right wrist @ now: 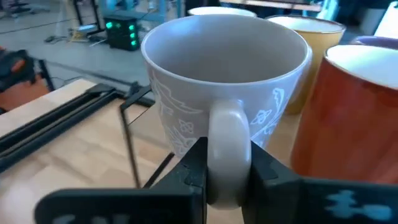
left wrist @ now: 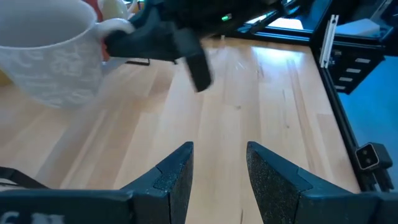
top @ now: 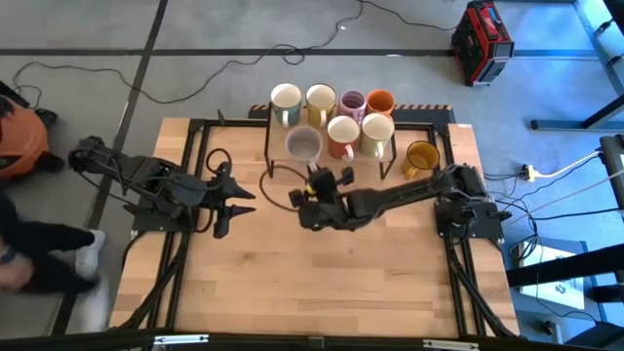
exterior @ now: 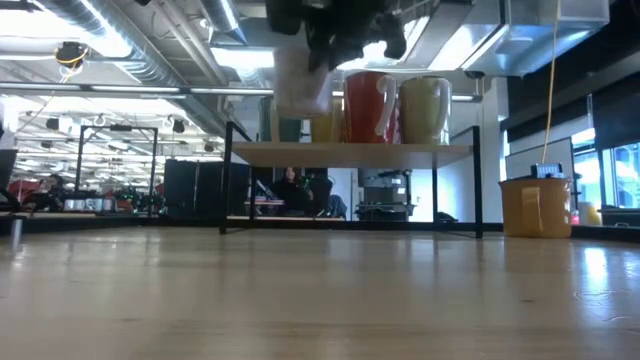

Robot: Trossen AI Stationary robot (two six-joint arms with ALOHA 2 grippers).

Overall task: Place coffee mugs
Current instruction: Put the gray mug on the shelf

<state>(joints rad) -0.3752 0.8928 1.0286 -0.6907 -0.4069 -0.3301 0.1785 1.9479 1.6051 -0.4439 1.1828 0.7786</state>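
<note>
The grey mug hangs short of its spot, so it is too early to release. My right gripper should move the grey mug about 6 cm farther in over the shelf, toward the teal mug, and lower it about 4 cm beside the red-orange mug first.
A grey patterned mug (top: 304,145) is held by my right gripper (top: 314,177) at the near side of a dark wire shelf (top: 271,136); my right wrist view shows the gripper (right wrist: 229,167) shut on the mug's handle. On the shelf stand a teal mug (top: 285,97), a yellow mug (top: 320,97), a purple mug (top: 352,102), an orange mug (top: 380,100), a red-orange mug (top: 342,134) and a yellow-green mug (top: 376,133). A mustard mug (top: 421,156) rests on the table right of the shelf. My left gripper (top: 222,202) hangs open over the table's left half. My right gripper pinches the grey mug's handle (right wrist: 229,124) between its two fingers (right wrist: 196,165), one on each side of the loop. It comes in level from the table's near side. The mug (exterior: 300,82) is upright and lifted clear, at about the height of the shelf top.
The shelf's top board (exterior: 350,150) stands on thin legs above the table (top: 322,283), with open room under it. The red-orange mug (right wrist: 348,118) is close beside the held mug. The right arm's own dark cable (top: 278,185) curls in the air near the right gripper.
</note>
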